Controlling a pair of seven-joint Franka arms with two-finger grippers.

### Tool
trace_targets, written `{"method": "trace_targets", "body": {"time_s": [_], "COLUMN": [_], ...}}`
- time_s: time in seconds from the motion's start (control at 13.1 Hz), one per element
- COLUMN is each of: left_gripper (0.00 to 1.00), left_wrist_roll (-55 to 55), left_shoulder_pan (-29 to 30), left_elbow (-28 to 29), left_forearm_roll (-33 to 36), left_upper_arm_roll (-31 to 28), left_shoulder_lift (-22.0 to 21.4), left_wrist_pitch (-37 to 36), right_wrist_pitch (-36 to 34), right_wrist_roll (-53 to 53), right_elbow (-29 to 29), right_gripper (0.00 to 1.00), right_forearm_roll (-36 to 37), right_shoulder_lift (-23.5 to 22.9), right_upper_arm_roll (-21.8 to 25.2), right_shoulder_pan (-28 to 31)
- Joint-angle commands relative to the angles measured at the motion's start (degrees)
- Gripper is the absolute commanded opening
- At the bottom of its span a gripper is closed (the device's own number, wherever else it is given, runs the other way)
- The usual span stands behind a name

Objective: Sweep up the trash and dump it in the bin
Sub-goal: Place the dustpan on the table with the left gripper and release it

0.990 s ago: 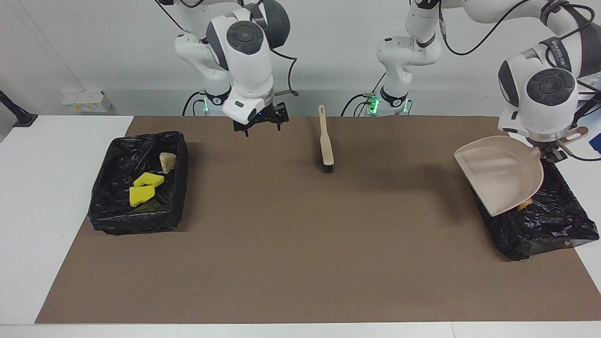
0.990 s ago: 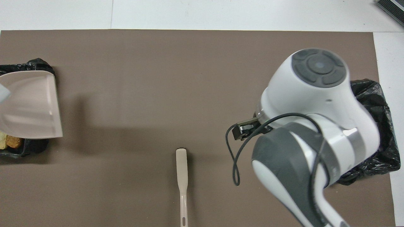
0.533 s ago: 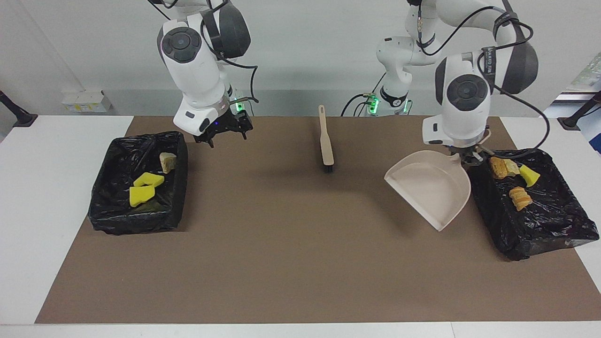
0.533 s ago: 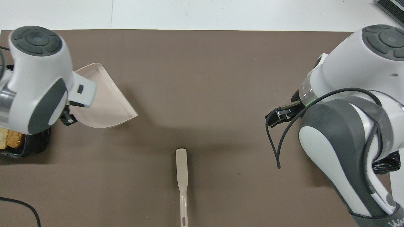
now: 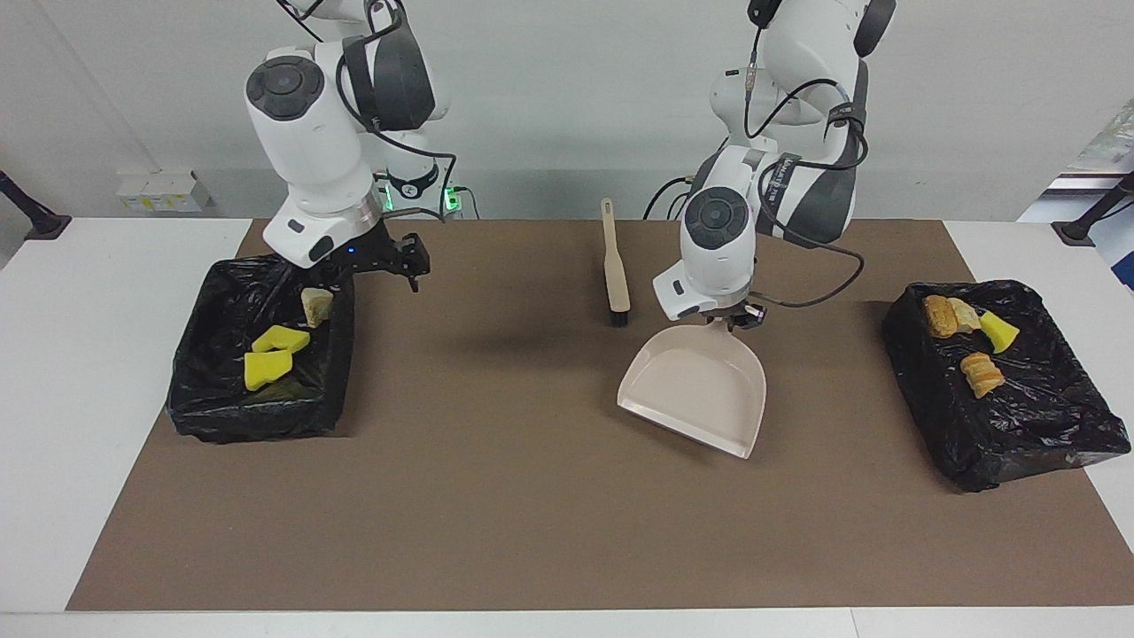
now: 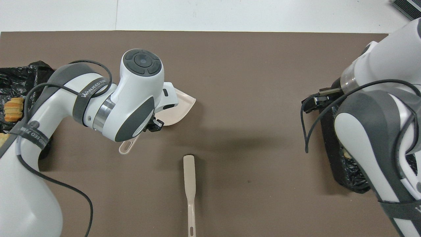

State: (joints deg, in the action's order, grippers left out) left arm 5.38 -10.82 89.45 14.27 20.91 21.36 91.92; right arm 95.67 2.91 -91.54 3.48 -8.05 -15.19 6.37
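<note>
The dustpan is tilted with its pan (image 6: 179, 109) above the brown mat and would fall if my left gripper opened now, so my left gripper should keep holding it, move it about 12 cm to the right and lower it about 6 cm first, then let go.
My left gripper (image 5: 732, 319) is shut on the handle of the beige dustpan (image 5: 695, 390), which it holds tilted low over the middle of the mat, beside the brush (image 5: 615, 266). In the overhead view the dustpan (image 6: 180, 106) is mostly hidden under the left arm. Trash lies in both black-lined bins. The bin (image 5: 204, 399) at the right arm's end holds two yellow sponge pieces (image 5: 266, 368) and a pale chunk (image 5: 316, 306). The bin (image 5: 1045, 434) at the left arm's end holds golden rolls (image 5: 982, 374) and a yellow-and-green sponge (image 5: 999, 330). My right gripper (image 5: 409, 270) hangs open and empty over the mat beside its bin.
The brush (image 6: 189, 184) lies flat on the brown mat (image 5: 532, 496), handle toward the robots, between the two arm bases. White table (image 5: 80, 425) borders the mat at both ends.
The left arm has carried the dustpan from over its bin to the middle of the mat. The right arm has swung toward the bin at its own end, still open.
</note>
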Motion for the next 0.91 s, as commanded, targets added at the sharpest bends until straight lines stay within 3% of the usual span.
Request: {"method": "trace_targets", "body": {"time_s": [0.0, 0.3, 0.53, 0.76, 0.84], "left_gripper": [0.00, 0.00, 0.00, 0.00, 0.17], "left_wrist_roll": [6.9, 25.0, 25.0, 24.8, 24.8], "left_shoulder_pan": [-1.7, -2.5, -4.4, -5.0, -5.4], "left_elbow": [-5.4, -4.9, -5.3, -5.1, -5.0], "left_forearm_roll": [-2.8, -9.9, -9.3, -4.2, -3.9], "left_upper_arm_roll": [-0.5, -0.4, -0.5, -0.3, -0.3], "left_shoulder_lift": [2.9, 5.2, 8.2, 9.9, 9.8], "left_wrist_pitch": [1.5, 15.1, 16.5, 19.7, 19.7], "right_wrist_pitch": [2.4, 0.8, -4.0, -5.5, -5.7], "right_wrist_roll": [-0.9, -0.7, -0.1, 1.0, 1.0], "right_elbow": [0.3, -0.2, -0.9, -1.9, -2.4], "right_gripper": [1.00, 1.00, 1.00, 1.00, 1.00], "right_forearm_roll": [0.9, 0.1, -1.7, -5.1, -5.2], "right_shoulder_lift": [-0.1, 4.4, 7.9, 8.9, 9.6], "right_upper_arm_roll": [3.7, 9.6, 12.7, 14.1, 14.1], "right_shoulder_pan": [-0.1, 0.1, 0.1, 0.0, -0.1]}}
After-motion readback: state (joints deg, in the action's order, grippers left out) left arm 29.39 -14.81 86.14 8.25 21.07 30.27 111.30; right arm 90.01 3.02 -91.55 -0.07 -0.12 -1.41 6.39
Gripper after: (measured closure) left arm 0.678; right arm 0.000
